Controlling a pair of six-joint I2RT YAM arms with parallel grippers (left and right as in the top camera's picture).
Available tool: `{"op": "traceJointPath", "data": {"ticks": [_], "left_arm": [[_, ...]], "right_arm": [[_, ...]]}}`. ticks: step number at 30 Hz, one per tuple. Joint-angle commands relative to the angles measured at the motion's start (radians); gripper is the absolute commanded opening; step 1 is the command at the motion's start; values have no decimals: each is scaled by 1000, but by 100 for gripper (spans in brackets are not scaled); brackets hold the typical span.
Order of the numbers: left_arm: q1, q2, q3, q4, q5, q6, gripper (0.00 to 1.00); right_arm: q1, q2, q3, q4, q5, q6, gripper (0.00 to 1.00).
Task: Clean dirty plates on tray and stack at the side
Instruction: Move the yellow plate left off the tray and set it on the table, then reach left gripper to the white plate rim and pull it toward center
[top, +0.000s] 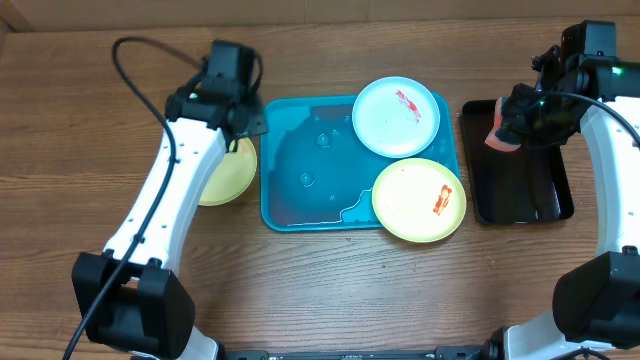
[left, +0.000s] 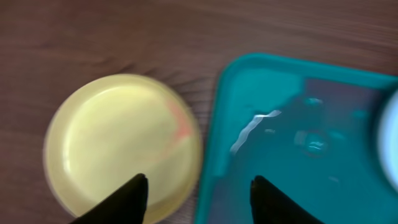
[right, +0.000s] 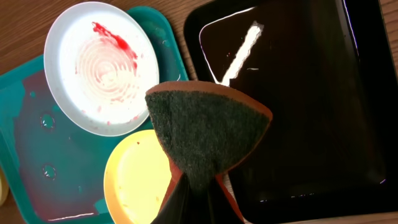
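The left gripper grips the light blue plate by its rim facing the tray's empty side (top: 357, 122) (left: 383, 139) next, so the plate's smeared side stays open for sponge cleaning.
The teal tray (top: 300, 190) lies mid-table with water pooled in it. Two dirty plates rest on its right side: a light blue one (top: 396, 116) with a red smear, and a pale yellow one (top: 418, 200) with a red smear overhanging the front right corner. Another pale yellow plate (top: 228, 172) lies on the table left of the tray, partly under my left arm. My left gripper (left: 198, 186) hangs open and empty above the gap between that plate (left: 118, 140) and the tray rim (left: 214, 124). My right gripper (right: 199, 186) is shut on a folded sponge (right: 208, 134).
A smaller black tray (top: 520, 165) stands right of the teal tray, and the sponge (top: 500, 135) hangs over its left part. Bare wooden table runs along the front and far left. A black cable loops behind the left arm.
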Motion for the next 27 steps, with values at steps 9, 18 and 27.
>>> {"op": "traceJointPath", "data": {"ticks": [9, 18, 27], "left_arm": [[-175, 221, 257, 19, 145, 31, 72], [-251, 492, 440, 48, 176, -223, 55], [-264, 601, 440, 59, 149, -397, 50]], "right_arm": [[-3, -19, 14, 5, -2, -9, 4], [-3, -19, 14, -5, -1, -12, 4], [-3, -19, 14, -9, 0, -13, 4]]}}
